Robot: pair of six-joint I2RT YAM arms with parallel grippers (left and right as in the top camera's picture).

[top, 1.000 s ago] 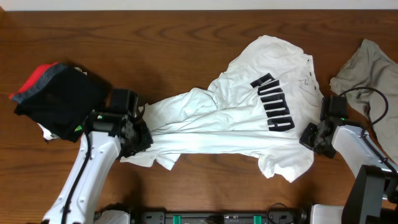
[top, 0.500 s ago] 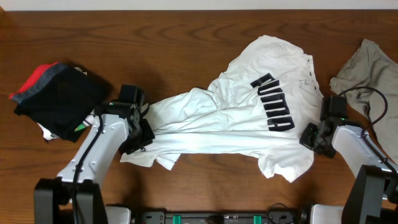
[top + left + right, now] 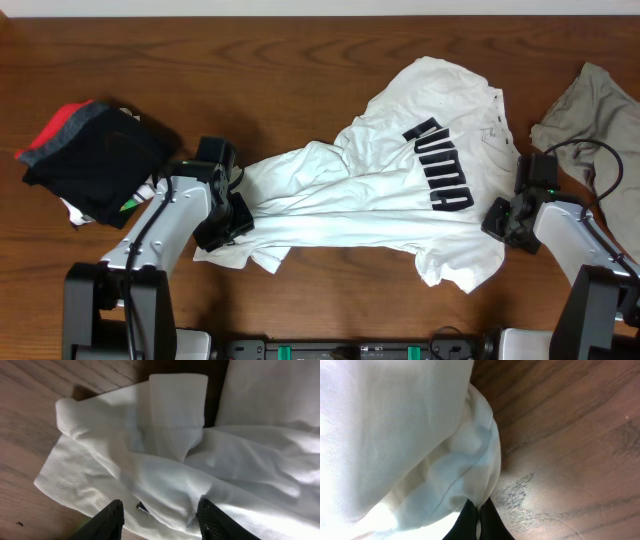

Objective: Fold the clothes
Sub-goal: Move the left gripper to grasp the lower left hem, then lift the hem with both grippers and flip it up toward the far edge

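Note:
I should next grab the white T-shirt's bunched fabric with my left gripper, opposite my right gripper, to stretch the T-shirt between both grippers and fold it.
The white PUMA T-shirt (image 3: 400,190) lies crumpled and stretched across the middle of the table. My left gripper (image 3: 228,215) sits over its left end; in the left wrist view the jaws (image 3: 159,519) are open above the bunched white fabric (image 3: 165,470), holding nothing. My right gripper (image 3: 503,220) is at the shirt's right edge; in the right wrist view its jaws (image 3: 479,519) are shut on a thin pinch of the white hem (image 3: 465,465). A khaki-grey garment (image 3: 590,115) lies at far right. A black and red pile (image 3: 90,150) lies at left.
The brown wooden table (image 3: 250,60) shows around the clothes. A cable (image 3: 590,160) runs over the khaki garment near my right arm. The table's front edge with the arm bases (image 3: 350,350) is at the bottom.
My left arm has swung slightly right and its gripper has shifted a little toward the shirt's left end. The shirt and right arm have not moved.

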